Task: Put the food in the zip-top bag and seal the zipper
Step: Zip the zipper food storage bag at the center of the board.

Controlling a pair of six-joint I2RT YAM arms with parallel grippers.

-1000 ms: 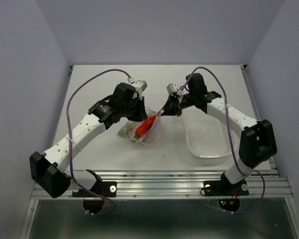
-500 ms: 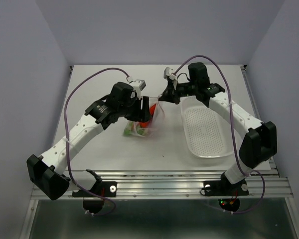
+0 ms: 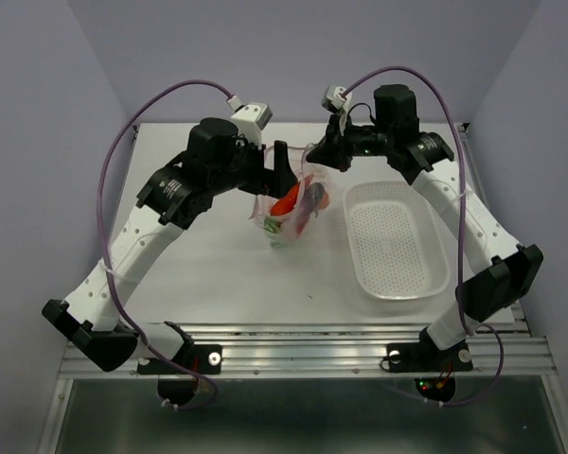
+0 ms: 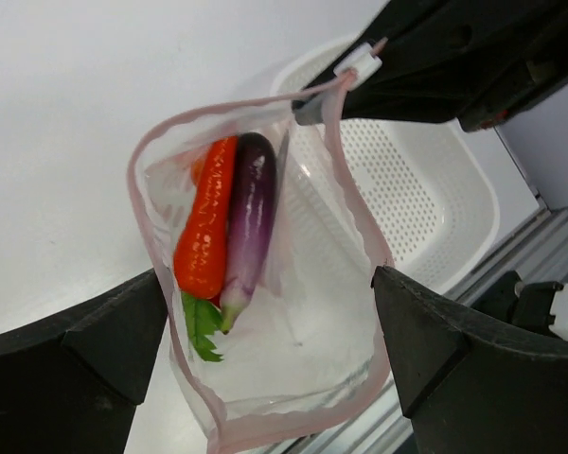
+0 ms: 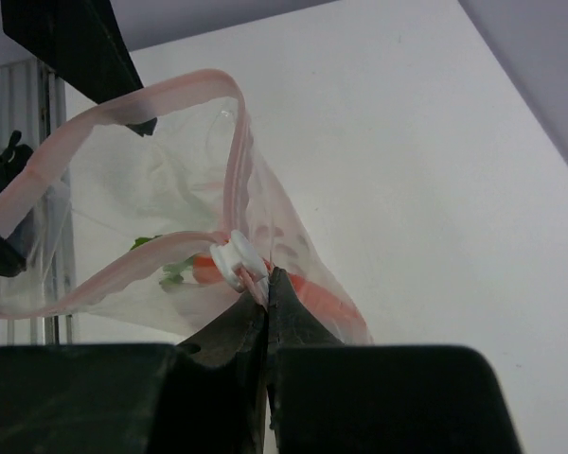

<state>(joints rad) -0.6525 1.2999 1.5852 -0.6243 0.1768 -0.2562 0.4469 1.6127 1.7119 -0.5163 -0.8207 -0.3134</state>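
My left gripper grabs the zip-top bag's white slider [image 3: 310, 149] [image 4: 360, 62] next, to seal the zipper. The slider is beside the corner of the bag my right gripper holds.
The zip-top bag [image 3: 298, 203] hangs from my right gripper [image 3: 318, 157], which is shut on a corner of its mouth beside a white slider [image 5: 237, 257]. The zipper [image 4: 137, 203], a pink strip, gapes wide. Inside lie food pieces: an orange-red carrot [image 4: 206, 236] with a green top and a purple eggplant [image 4: 251, 218]; something green [image 3: 270, 225] shows at the bottom. My left gripper [image 4: 270, 350] stands open, its fingers [image 4: 76, 359] on either side of the bag's mouth and apart from it. In the right wrist view my right gripper [image 5: 267, 284] pinches the pink strip [image 5: 123, 109].
A white perforated basket [image 3: 398, 274] lies on the table right of the bag, under the right arm. The white tabletop [image 3: 199, 274] stretches left and toward the front rail. Purple cables arch above both arms.
My left gripper has stayed open. Both arms have risen and moved toward the back, and the bag now hangs from the right gripper alone.
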